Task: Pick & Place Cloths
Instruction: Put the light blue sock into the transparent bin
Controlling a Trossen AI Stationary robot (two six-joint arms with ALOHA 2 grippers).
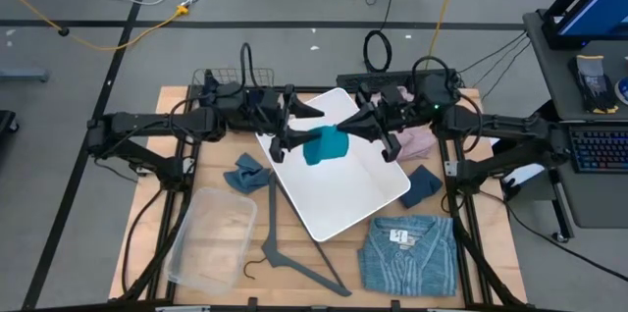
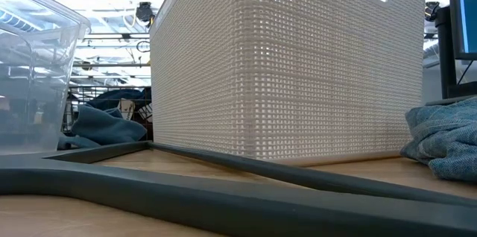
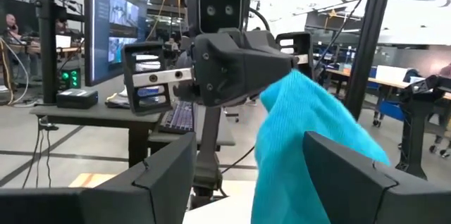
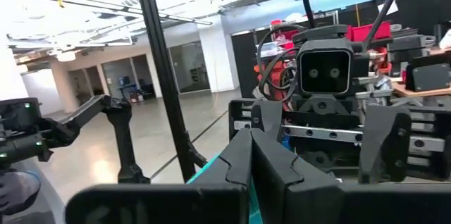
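I should reach the teal cloth with my left gripper and grab its loose hanging end (image 1: 318, 149). Then I can carry the cloth to the clear plastic bin (image 1: 211, 243).
A teal cloth (image 1: 324, 143) hangs above the white basket (image 1: 339, 199) in the middle of the table. My right gripper (image 1: 348, 131) is shut on it and reaches in from the right. My left gripper (image 1: 285, 145) faces it from the left, open. In the left wrist view the teal cloth (image 3: 310, 132) hangs just beyond one left finger (image 3: 352, 175); whether they touch I cannot tell. A blue striped shirt (image 1: 407, 251) lies flat at the front right. Beside the basket lie a navy cloth (image 1: 424, 182), a pink fleece (image 1: 417, 140) and a blue-grey cloth (image 1: 247, 173). My right gripper pinches the teal cloth's upper end (image 3: 290, 79) between its two shut fingers (image 4: 250, 164). The fingers come nearly level from the table's right side. The cloth hangs slack below them, clear of the basket; one layer or several, I cannot tell.
A clear plastic bin (image 1: 211, 236) stands at the front left. The grey hanger (image 1: 294, 253) lies between the bin and the shirt. A wire basket (image 1: 211, 81) sits at the far left, and a black cable coil (image 1: 379, 52) lies on the floor beyond the far edge.
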